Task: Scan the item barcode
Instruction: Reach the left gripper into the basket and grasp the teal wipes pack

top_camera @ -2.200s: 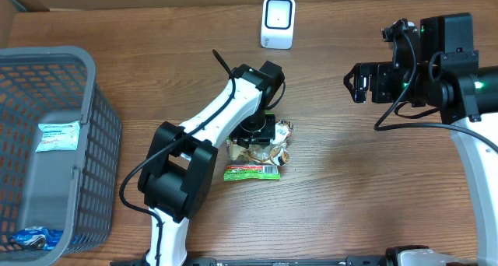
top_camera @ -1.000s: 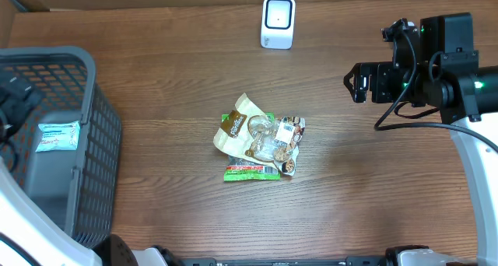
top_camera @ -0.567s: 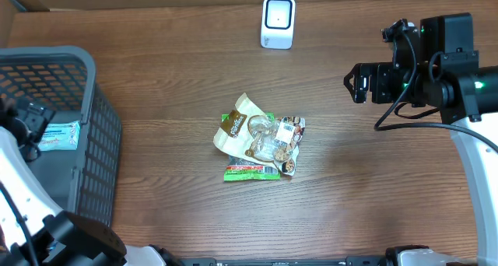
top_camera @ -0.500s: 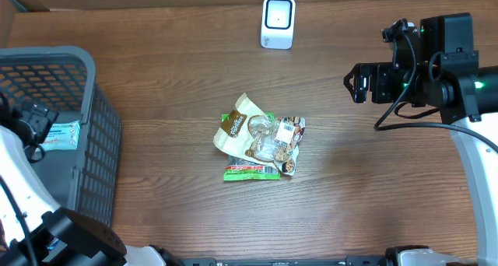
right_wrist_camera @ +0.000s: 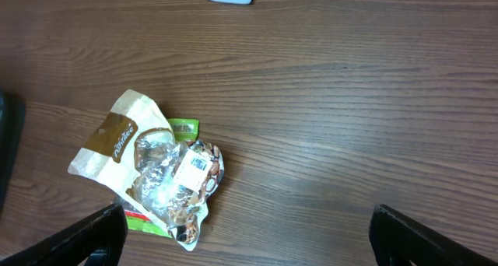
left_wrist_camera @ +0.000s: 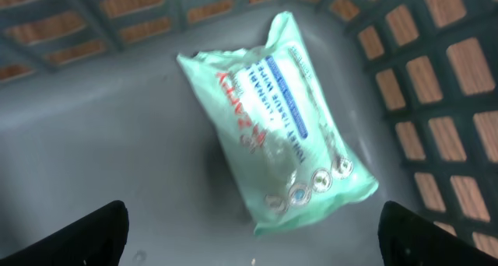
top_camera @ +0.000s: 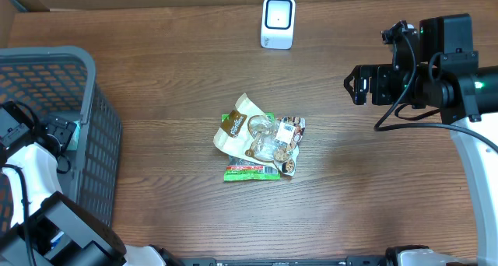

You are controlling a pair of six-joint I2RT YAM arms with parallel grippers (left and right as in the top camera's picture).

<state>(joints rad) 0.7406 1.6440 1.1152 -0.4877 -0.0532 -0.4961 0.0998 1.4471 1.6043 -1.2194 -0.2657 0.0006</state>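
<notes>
My left gripper reaches the mint-green packet next and grips the packet's end with round icons, so the packet's body stays uncovered for barcode scanning.
My left gripper point(left_wrist_camera: 263, 239) hangs open inside the grey basket point(top_camera: 92, 79), its dark fingertips point(left_wrist_camera: 99, 233) wide apart just short of a mint-green packet point(left_wrist_camera: 284, 122) with a blue label and red lettering. The packet lies flat on the basket floor, touching neither finger. In the overhead view the left arm point(top_camera: 31, 141) covers most of it. A white scanner point(top_camera: 278, 22) stands at the table's far edge. My right gripper point(top_camera: 355, 85) is open above the table's right side, holding nothing.
A pile of packets point(top_camera: 261, 145) lies mid-table: a beige snack pouch point(right_wrist_camera: 109, 138) with a clear window and a barcode label point(right_wrist_camera: 191, 169), and a green packet point(top_camera: 250, 171). Lattice walls point(left_wrist_camera: 436, 71) close in around the left gripper. Another blue wrapper lies in the basket's near corner point(top_camera: 17, 236).
The left arm has swung from the pile at mid-table to the basket and has come down over the mint-green packet. The right arm has not moved.
</notes>
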